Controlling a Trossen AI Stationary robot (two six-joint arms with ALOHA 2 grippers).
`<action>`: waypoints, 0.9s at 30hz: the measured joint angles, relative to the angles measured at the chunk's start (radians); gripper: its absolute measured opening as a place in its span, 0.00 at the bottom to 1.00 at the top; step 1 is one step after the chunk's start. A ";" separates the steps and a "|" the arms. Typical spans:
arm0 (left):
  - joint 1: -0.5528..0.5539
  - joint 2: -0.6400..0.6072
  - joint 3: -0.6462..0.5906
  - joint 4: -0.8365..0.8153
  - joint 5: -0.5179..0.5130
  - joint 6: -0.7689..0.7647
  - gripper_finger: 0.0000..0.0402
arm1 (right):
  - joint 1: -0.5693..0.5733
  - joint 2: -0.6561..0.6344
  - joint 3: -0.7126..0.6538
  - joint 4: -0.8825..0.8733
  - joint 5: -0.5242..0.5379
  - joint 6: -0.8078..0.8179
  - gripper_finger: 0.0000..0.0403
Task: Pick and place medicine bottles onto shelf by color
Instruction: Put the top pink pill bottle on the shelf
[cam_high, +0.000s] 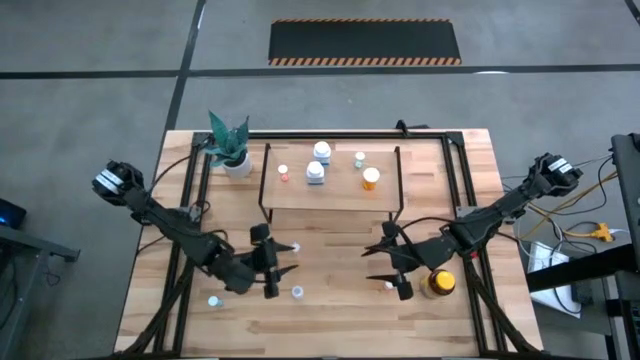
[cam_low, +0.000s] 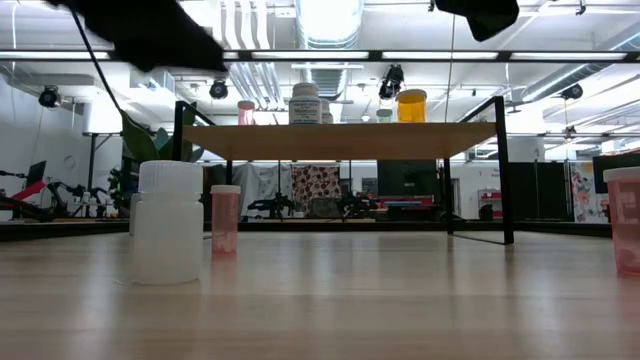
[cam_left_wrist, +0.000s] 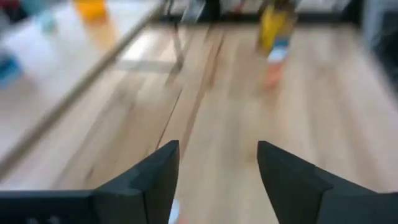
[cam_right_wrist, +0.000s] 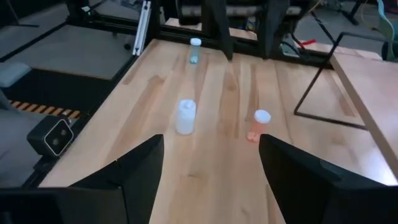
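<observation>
Next, the left gripper grabs the white-capped pink bottle by its cap (cam_high: 296, 247) to place it on the shelf (cam_high: 330, 195) with the other bottles.
The shelf (cam_high: 330, 195) stands at the table's far middle and carries several bottles, among them a white one (cam_high: 321, 152) and an orange one (cam_high: 371, 179). On the table stand a white-capped pink bottle (cam_high: 294, 246) (cam_right_wrist: 258, 124), a white bottle (cam_high: 297, 292) (cam_right_wrist: 185, 116), a pale bottle (cam_high: 213, 300) (cam_right_wrist: 195, 50), a small pink bottle (cam_high: 388, 287) and the amber yellow-capped bottle (cam_high: 438, 283) (cam_left_wrist: 273, 25). My left gripper (cam_high: 283, 260) (cam_left_wrist: 217, 180) is open, its fingers level and pointing right, just left of the white-capped pink bottle. My right gripper (cam_high: 375, 265) (cam_right_wrist: 211, 180) is open and points left, beside the small pink bottle.
A white pot with a green plant (cam_high: 232, 150) stands at the far left, beside the shelf. Black rod legs (cam_high: 265, 215) of the shelf reach onto the table. Bare wood (cam_high: 335, 265) lies between the two grippers. Cables run along both arms.
</observation>
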 joint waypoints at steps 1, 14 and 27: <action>0.012 0.015 0.005 -0.052 0.009 -0.037 0.51 | 0.000 0.000 -0.004 0.003 0.000 0.000 0.63; 0.160 0.210 0.011 -0.154 0.102 -0.088 0.47 | 0.000 0.000 -0.019 0.023 0.000 0.000 0.62; 0.180 0.210 0.006 -0.126 0.156 -0.081 0.47 | 0.000 0.000 -0.023 0.021 0.000 0.015 0.61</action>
